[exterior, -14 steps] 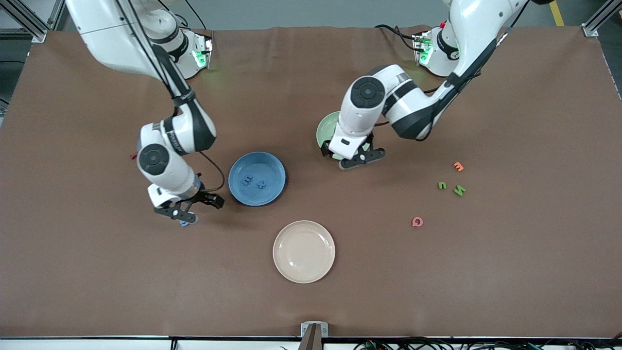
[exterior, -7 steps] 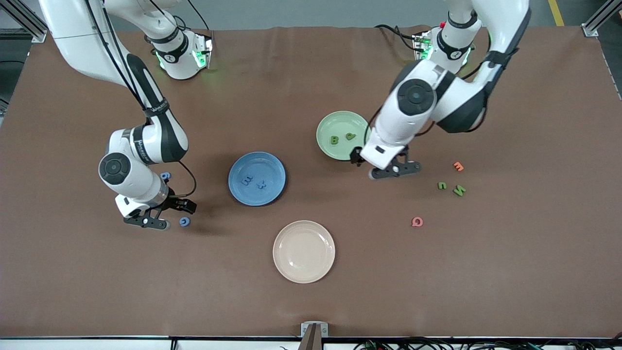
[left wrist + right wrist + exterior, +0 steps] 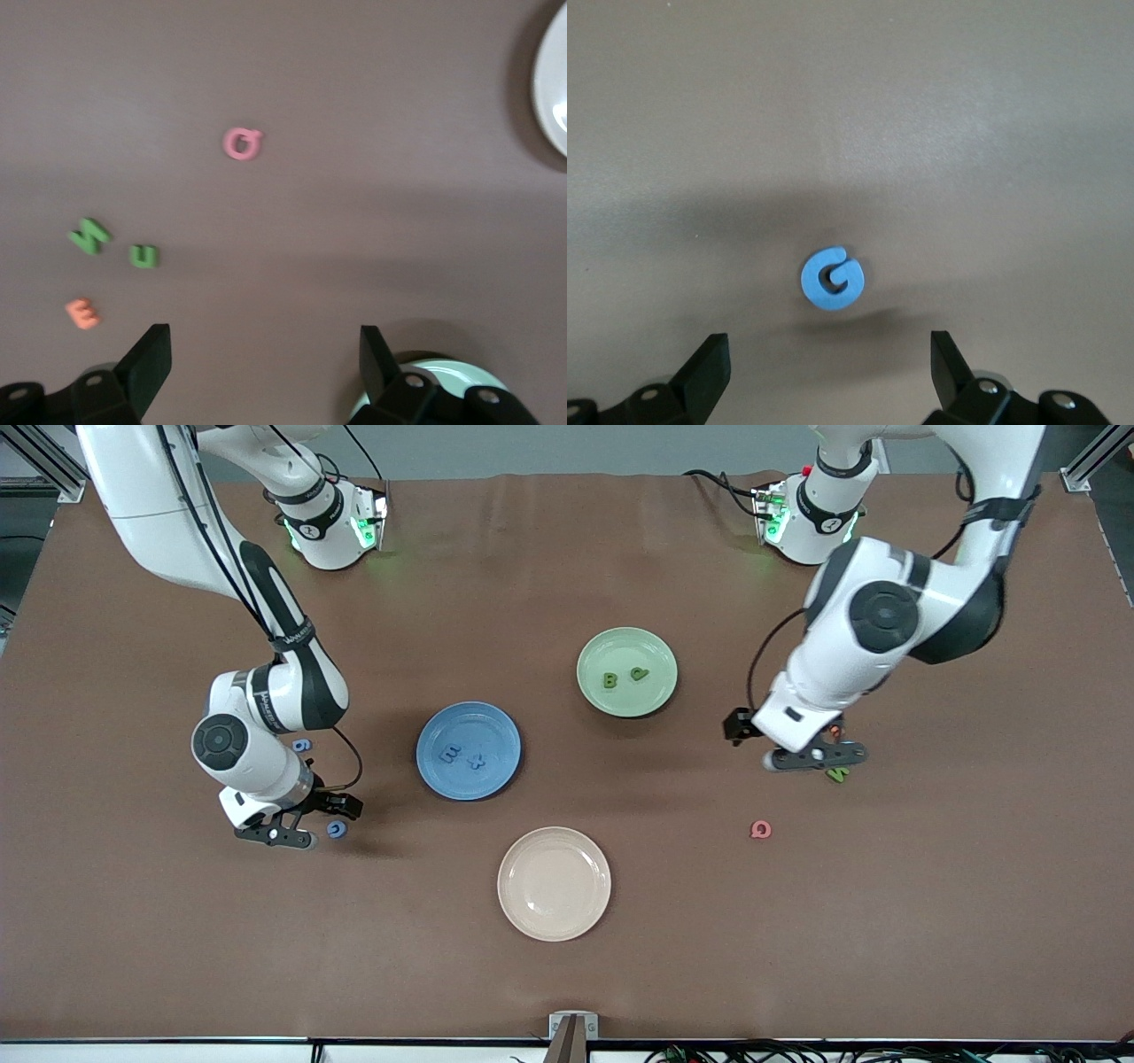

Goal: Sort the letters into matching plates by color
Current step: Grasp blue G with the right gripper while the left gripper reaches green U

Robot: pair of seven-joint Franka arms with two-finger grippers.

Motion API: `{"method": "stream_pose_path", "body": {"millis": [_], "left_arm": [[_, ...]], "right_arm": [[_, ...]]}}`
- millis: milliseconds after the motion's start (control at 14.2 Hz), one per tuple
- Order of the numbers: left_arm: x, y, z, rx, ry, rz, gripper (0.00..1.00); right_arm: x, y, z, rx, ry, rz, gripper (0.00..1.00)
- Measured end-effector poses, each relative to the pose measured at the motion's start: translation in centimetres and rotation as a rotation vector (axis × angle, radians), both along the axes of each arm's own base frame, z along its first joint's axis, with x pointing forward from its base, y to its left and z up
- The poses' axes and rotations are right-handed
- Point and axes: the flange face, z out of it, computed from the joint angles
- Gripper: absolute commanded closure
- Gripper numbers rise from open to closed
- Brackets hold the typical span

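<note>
The robot's right gripper isn't ready to close yet: its fingers stop short of the letter, so it needs to lower about 3 cm and move about 2 cm across toward the blue G first.
The blue plate holds two blue letters. On the pale green plate lie two green letters. My right gripper hangs open low over the cloth, right beside a blue G. In the right wrist view that blue G lies just ahead of the open right gripper. Another blue letter lies by the right arm. My left gripper is open and empty over two green letters.
An orange E lies beside the two green letters, and a pink Q lies nearer the front camera. A beige plate stands nearer the front camera than the blue plate. The table is covered in brown cloth.
My left arm has swung away from the green plate toward its own end of the table, and now hangs over the loose green letters. The right gripper has shifted off the blue G to beside it.
</note>
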Motion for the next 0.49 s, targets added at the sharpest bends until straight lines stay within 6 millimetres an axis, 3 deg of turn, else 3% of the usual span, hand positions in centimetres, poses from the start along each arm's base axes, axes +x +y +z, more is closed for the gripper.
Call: {"method": "stream_pose_path", "body": {"millis": [281, 491], "left_arm": [[1.4, 8.0, -0.6, -0.011, -0.001, -0.015, 0.04], [1.0, 9.6, -3.3, -0.024, -0.077, -0.005, 0.04]], "right_arm": [[0.7, -0.2, -1.3, -0.004, 0.005, 0.019, 0.0], [1.0, -0.1, -2.0, -0.004, 0.004, 0.023, 0.02]]}}
